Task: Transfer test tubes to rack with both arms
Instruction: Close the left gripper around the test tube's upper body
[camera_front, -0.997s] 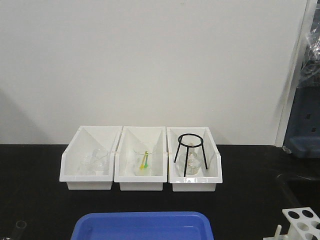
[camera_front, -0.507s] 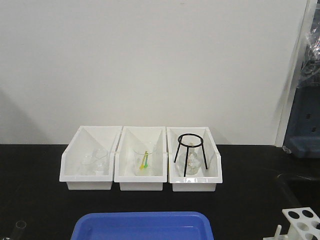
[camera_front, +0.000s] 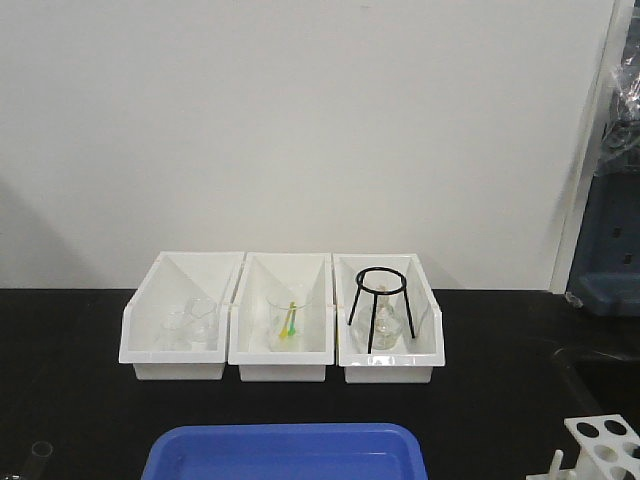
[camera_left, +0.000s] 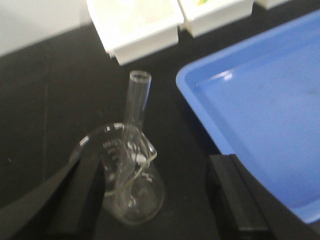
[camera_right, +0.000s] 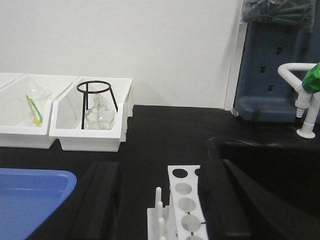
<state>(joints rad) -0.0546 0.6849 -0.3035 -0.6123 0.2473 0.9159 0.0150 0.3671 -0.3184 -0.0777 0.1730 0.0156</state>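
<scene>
I should next use my left gripper to grab the test tube by its open upper end. Then I can transfer the tube to the rack (camera_front: 600, 445).
In the left wrist view a slim clear test tube (camera_left: 138, 98) leans upright inside a clear glass beaker (camera_left: 134, 186) on the black bench. My left gripper (camera_left: 155, 167) is open, and its black fingers (camera_left: 234, 196) stand on either side of the beaker without touching it. The white rack (camera_right: 183, 199) with round holes sits low in the right wrist view. My right gripper (camera_right: 160, 170) is open around it, and the right finger covers part of the rack's top plate. The front view shows the rack (camera_front: 603, 443) at the bottom right and the tube's rim (camera_front: 40, 450) at the bottom left. Neither arm shows there.
Three white bins (camera_front: 282, 352) stand in a row at the back; the right one holds a black tripod stand (camera_front: 378, 303) and a flask. A blue tray (camera_front: 285, 452) lies at the front centre. A sink recess and a white tap (camera_right: 306, 97) are on the right.
</scene>
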